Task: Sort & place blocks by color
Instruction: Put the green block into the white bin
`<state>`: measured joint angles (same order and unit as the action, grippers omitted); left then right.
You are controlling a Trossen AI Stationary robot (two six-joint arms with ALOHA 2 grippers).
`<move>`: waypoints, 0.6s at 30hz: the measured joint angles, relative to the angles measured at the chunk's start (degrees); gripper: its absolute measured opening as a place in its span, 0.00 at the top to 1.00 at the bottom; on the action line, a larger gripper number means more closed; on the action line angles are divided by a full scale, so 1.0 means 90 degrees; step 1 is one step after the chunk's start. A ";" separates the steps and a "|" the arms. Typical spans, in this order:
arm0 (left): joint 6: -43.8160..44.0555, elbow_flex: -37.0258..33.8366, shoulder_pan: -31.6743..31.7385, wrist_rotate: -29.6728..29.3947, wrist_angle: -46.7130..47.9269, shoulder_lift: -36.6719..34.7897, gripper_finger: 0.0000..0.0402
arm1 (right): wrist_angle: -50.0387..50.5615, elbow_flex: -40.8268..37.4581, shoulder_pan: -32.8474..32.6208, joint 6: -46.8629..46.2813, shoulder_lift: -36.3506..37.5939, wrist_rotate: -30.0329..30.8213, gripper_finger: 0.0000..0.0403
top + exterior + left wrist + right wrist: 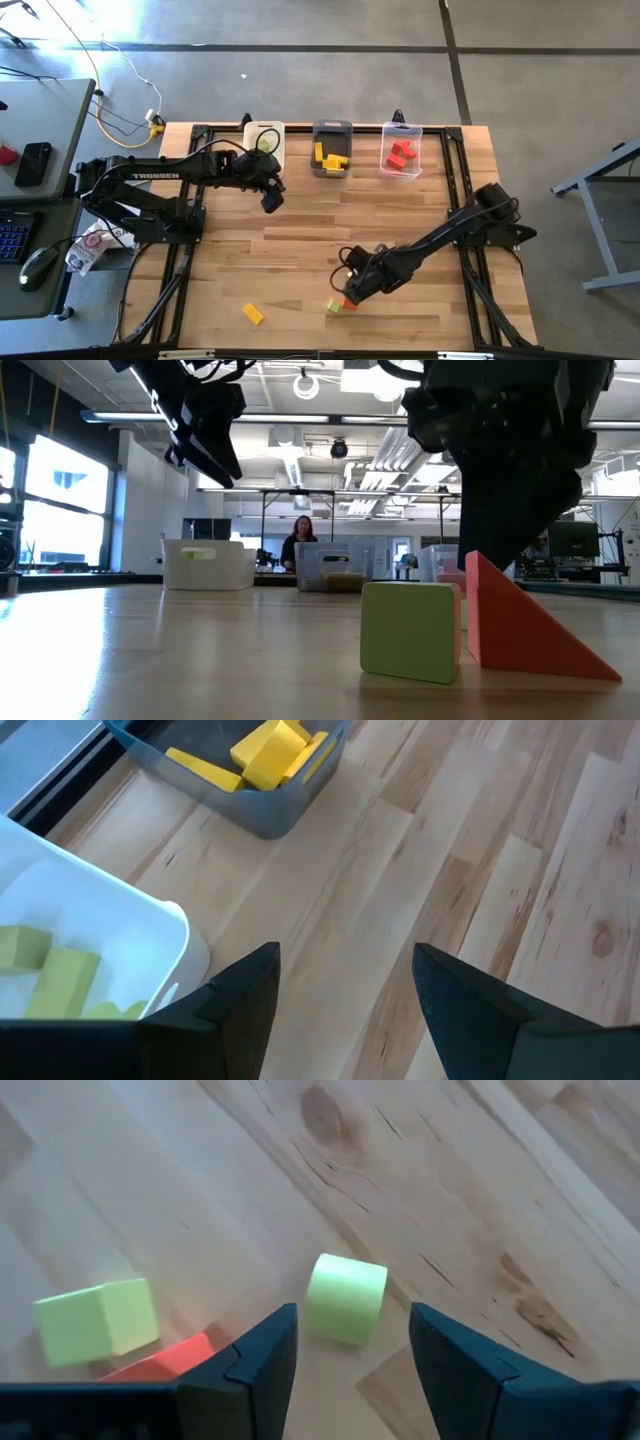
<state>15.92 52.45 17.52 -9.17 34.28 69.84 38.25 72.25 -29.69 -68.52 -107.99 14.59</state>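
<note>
My right gripper should lower about 4 cm toward the light green round-edged block (345,1298) before closing on the block, since my fingers still stop short of it in the right wrist view.
My right gripper (352,290) (350,1320) hovers open near the table's near edge. A light green round-edged block (345,1298) lies on the wood just ahead of its fingertips, untouched. Beside it lie a light green cube (97,1320) (410,630) and a red wedge (165,1360) (530,625), resting flat and side by side (340,304). A yellow block (253,314) lies alone farther left. My left gripper (271,200) (347,955) is open and raised in front of the white bin (265,135), holding nothing.
Three bins stand in a row at the far edge. The white bin (150,910) holds green blocks, the dark grey bin (331,165) yellow blocks, and the clear bin (402,172) red ones. Bare wood lies between the bins and the loose blocks. A person shows beyond the table (302,535).
</note>
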 joint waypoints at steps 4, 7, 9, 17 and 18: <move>0.0000 0.0000 0.0000 0.0000 0.0015 0.0000 0.47 | -0.0043 0.0000 0.0000 -0.0003 -0.0158 0.0003 0.56; 0.0000 0.0000 0.0000 0.0000 0.0022 0.0000 0.47 | -0.0159 0.0000 0.0000 -0.0003 -0.0246 0.0002 0.56; 0.0000 0.0000 0.0000 0.0000 0.0021 0.0000 0.47 | -0.0268 0.0000 0.0000 -0.0001 -0.0276 0.0003 0.56; 0.0000 0.0000 0.0000 0.0000 0.0022 0.0000 0.47 | -0.0295 0.0000 0.0000 -0.0003 -0.0388 0.0003 0.56; 0.0000 0.0000 0.0000 0.0000 0.0022 0.0000 0.47 | -0.0299 0.0000 0.0000 -0.0001 -0.0423 0.0000 0.56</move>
<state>15.92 52.45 17.52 -9.17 34.48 69.84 35.56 72.25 -29.69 -68.53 -111.79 14.59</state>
